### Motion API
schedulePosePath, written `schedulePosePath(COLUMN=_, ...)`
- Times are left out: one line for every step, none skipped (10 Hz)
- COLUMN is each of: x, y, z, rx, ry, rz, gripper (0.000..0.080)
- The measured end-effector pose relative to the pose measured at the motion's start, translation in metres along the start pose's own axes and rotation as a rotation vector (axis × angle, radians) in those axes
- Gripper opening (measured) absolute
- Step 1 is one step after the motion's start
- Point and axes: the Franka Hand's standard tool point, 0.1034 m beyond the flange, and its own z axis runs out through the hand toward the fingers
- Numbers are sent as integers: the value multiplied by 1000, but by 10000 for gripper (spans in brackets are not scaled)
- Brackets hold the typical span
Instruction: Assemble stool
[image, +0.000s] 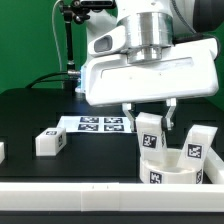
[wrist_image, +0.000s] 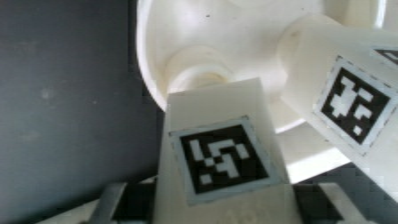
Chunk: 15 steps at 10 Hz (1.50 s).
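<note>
The held leg's lower end rests in the round white seat beside the second leg, so it is time for my gripper to release the held leg now.
The round white seat (image: 178, 166) lies at the exterior view's right, by the front rail. Two tagged white legs stand on it: one leg (image: 151, 132) between my fingers and a second leg (image: 198, 144) to its right. My gripper (image: 149, 120) is straight above the seat and shut on the first leg near its top. In the wrist view the held leg (wrist_image: 217, 150) runs down to the seat (wrist_image: 199, 45), with the second leg (wrist_image: 356, 95) beside it and my gripper (wrist_image: 222, 205) at its near end. A loose leg (image: 50, 141) lies on the table at the left.
The marker board (image: 100, 124) lies flat mid-table behind the seat. A white border rail (image: 70, 198) runs along the front edge. Another white part (image: 2, 150) shows at the far left edge. A black stand with cables (image: 72, 50) rises at the back.
</note>
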Motion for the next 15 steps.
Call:
schedulePosePath(x=0, y=0, z=0, rx=0, ry=0, rz=0, gripper=327)
schedulePosePath(x=0, y=0, z=0, rx=0, ry=0, rz=0, gripper=415)
schedulePosePath(x=0, y=0, z=0, rx=0, ry=-1, rz=0, gripper=552)
schedulePosePath(x=2, y=-3, z=-5, rx=7, ry=-9, rz=1, gripper=619)
schedulePosePath(x=6, y=-4, z=-10, rx=13, ry=-7, rz=4, gripper=619)
schedulePosePath(x=10, y=-4, z=-16, rx=18, ry=-4, rz=6, gripper=644)
schedulePosePath(x=15, y=-3, z=-20, rx=21, ry=0, rz=9, gripper=648)
schedulePosePath(x=18, y=-2, z=-24, rx=23, ry=-2, rz=13, gripper=648)
schedulePosePath(x=22, y=1, z=-27, rx=23, ry=-4, rz=19, gripper=649)
schedulePosePath(x=25, y=2, z=-31, rx=25, ry=-5, rz=23, gripper=649)
schedulePosePath(x=27, y=1, z=-32, rx=27, ry=-3, rz=27, gripper=649)
schedulePosePath(x=27, y=0, z=-31, rx=28, ry=-2, rz=32, gripper=649)
schedulePosePath(x=27, y=0, z=-31, rx=27, ry=-3, rz=32, gripper=649)
schedulePosePath(x=27, y=0, z=-31, rx=27, ry=-4, rz=32, gripper=649)
schedulePosePath(x=24, y=1, z=-30, rx=29, ry=-33, rz=35, gripper=649)
